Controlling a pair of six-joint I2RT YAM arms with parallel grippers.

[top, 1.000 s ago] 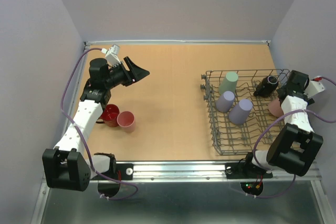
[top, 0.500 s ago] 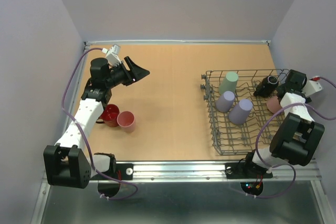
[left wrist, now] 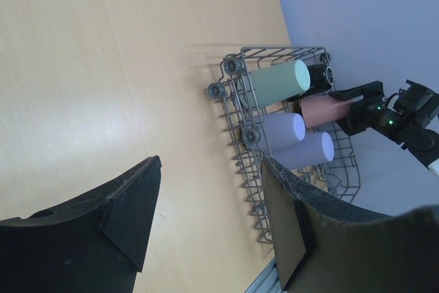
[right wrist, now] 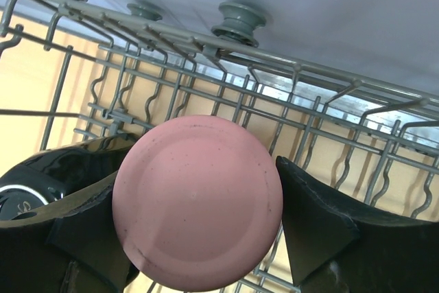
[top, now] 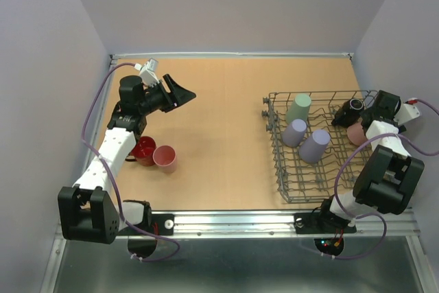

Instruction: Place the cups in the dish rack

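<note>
The pink cup sits inside the rack's wire rim, beside the dark mug, and would stay in the rack, so it is time for my right gripper to open.
The grey wire dish rack (top: 288, 180) stands on the right of the table. In it lie a sage-green cup (top: 298, 108), two lavender cups (top: 294, 132) (top: 315, 145) and a dark mug (top: 352, 109). My right gripper (top: 362, 128) is over the rack's right side, shut on a pink cup (top: 356, 134). The right wrist view shows that cup's round base (right wrist: 199, 211) between both fingers (right wrist: 312, 228), with rack tines behind and the dark mug (right wrist: 27, 176) at left. A red mug (top: 144, 150) and a second pink cup (top: 165, 158) stand at the left, near my open, empty left gripper (top: 180, 92).
In the left wrist view the rack (left wrist: 255, 53) appears far off beyond bare table, with the sage-green cup (left wrist: 274, 81) and the held pink cup (left wrist: 326, 109) in it. Grey walls close in three sides. A metal rail (top: 233, 221) runs along the near edge.
My right gripper has carried the pink cup a little farther back over the rack, and the right elbow has swung back and slightly outward. The left arm has hardly moved.
</note>
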